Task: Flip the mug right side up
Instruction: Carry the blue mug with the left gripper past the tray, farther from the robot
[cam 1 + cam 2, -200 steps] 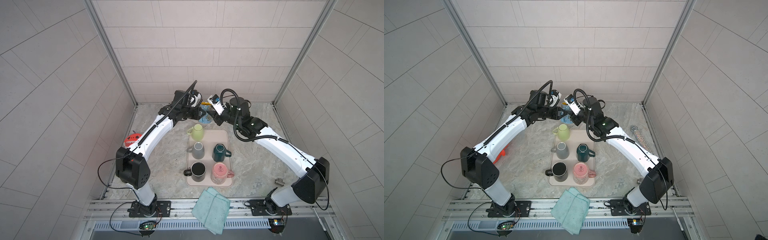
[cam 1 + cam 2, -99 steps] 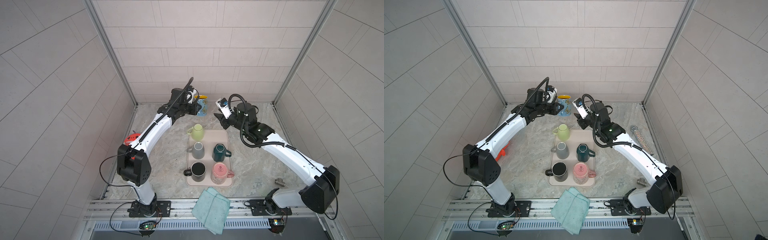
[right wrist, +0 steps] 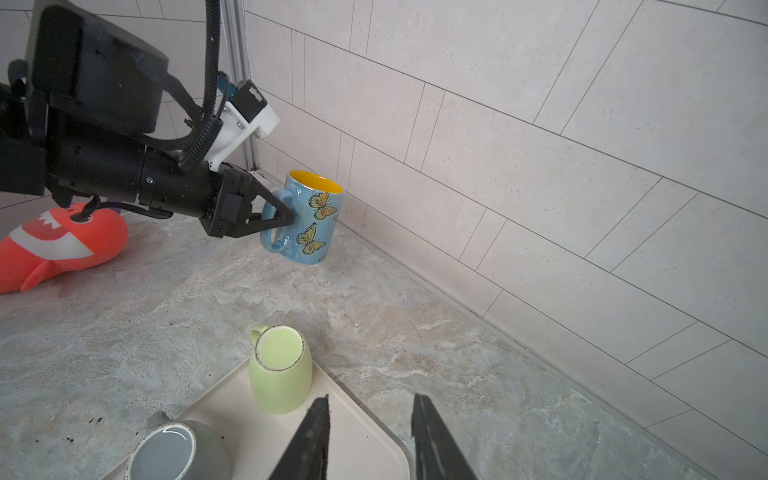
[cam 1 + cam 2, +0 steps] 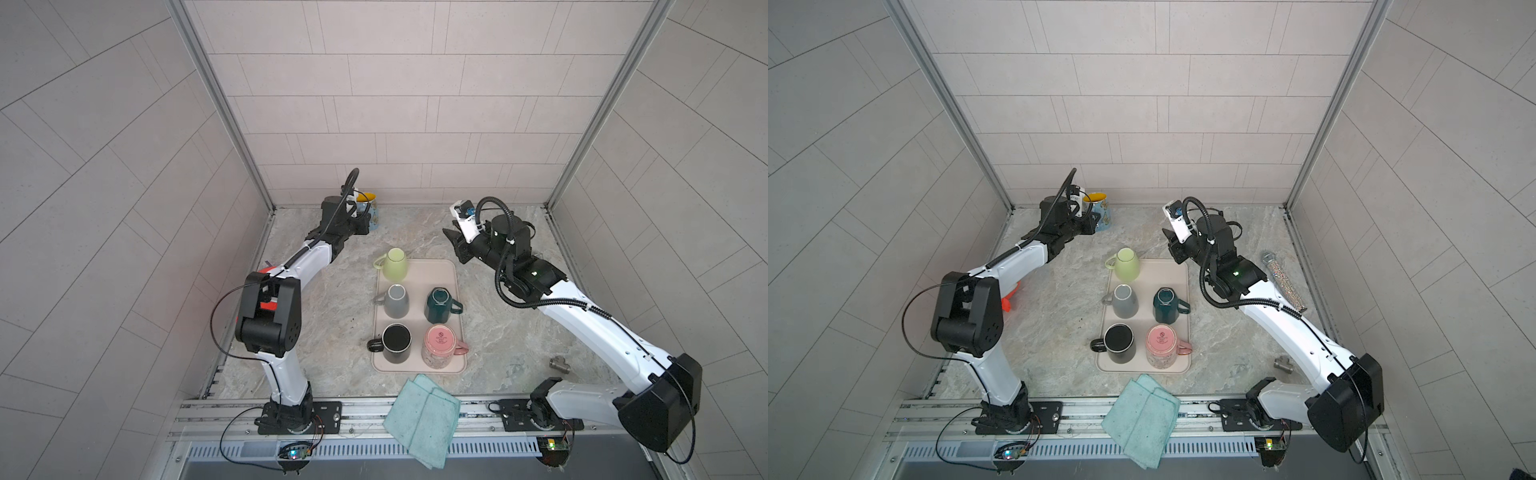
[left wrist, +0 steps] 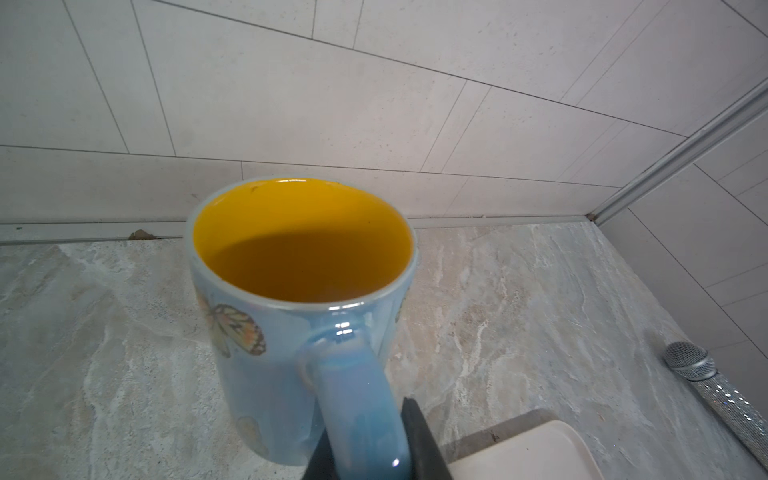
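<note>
The mug's lower edge (image 5: 270, 458) hangs in the air above the counter, so my left gripper should keep hold of the blue mug and lower it about 11 cm first, then let go once its base rests flat.
A blue butterfly mug (image 3: 318, 216) with a yellow inside (image 5: 299, 249) stands mouth up by the back wall, slightly tilted. It shows in both top views (image 4: 370, 210) (image 4: 1101, 212). My left gripper (image 3: 286, 214) (image 5: 365, 440) (image 4: 362, 226) is shut on its handle (image 5: 353, 395). Whether the base touches the counter, I cannot tell. My right gripper (image 3: 372, 399) (image 4: 455, 246) (image 4: 1173, 248) is open and empty, hovering over the far right corner of the beige tray (image 4: 451, 270), well apart from the mug.
The tray holds a green mug (image 4: 395, 266), a grey mug (image 4: 395, 300), a dark green mug (image 4: 439, 305), a black mug (image 4: 397, 343) and a pink mug (image 4: 439, 345). A teal cloth (image 4: 422, 419) lies in front, a red fish toy (image 3: 54, 245) left, a glittery microphone (image 4: 1281, 278) and a metal fitting (image 4: 559, 363) right.
Both grippers were at the mug near the back middle. My left gripper has carried it left toward the back wall; my right gripper has pulled away to the right, empty.
</note>
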You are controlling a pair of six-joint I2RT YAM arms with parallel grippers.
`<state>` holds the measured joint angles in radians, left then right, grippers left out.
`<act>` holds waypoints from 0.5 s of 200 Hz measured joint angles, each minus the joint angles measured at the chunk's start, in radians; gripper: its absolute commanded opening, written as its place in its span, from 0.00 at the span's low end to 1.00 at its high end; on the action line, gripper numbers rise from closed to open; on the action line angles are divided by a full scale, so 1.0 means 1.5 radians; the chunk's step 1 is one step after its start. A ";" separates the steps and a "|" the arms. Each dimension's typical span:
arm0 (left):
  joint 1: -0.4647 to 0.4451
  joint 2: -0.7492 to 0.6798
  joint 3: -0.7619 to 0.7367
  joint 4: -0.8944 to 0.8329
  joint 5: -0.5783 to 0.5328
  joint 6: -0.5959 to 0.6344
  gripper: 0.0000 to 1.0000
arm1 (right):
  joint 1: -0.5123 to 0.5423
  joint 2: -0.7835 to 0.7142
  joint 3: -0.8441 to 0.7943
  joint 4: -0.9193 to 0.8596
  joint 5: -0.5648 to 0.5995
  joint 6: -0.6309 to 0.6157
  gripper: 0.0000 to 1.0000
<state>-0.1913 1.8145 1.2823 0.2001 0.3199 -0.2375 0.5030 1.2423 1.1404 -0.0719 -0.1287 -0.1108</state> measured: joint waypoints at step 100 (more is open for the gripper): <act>0.003 0.040 -0.100 0.174 -0.037 -0.010 0.00 | 0.000 -0.018 -0.034 0.011 0.002 0.022 0.33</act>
<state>-0.1875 1.8751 1.1320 0.4606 0.2642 -0.2527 0.5030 1.2148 1.0893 -0.0547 -0.1261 -0.0772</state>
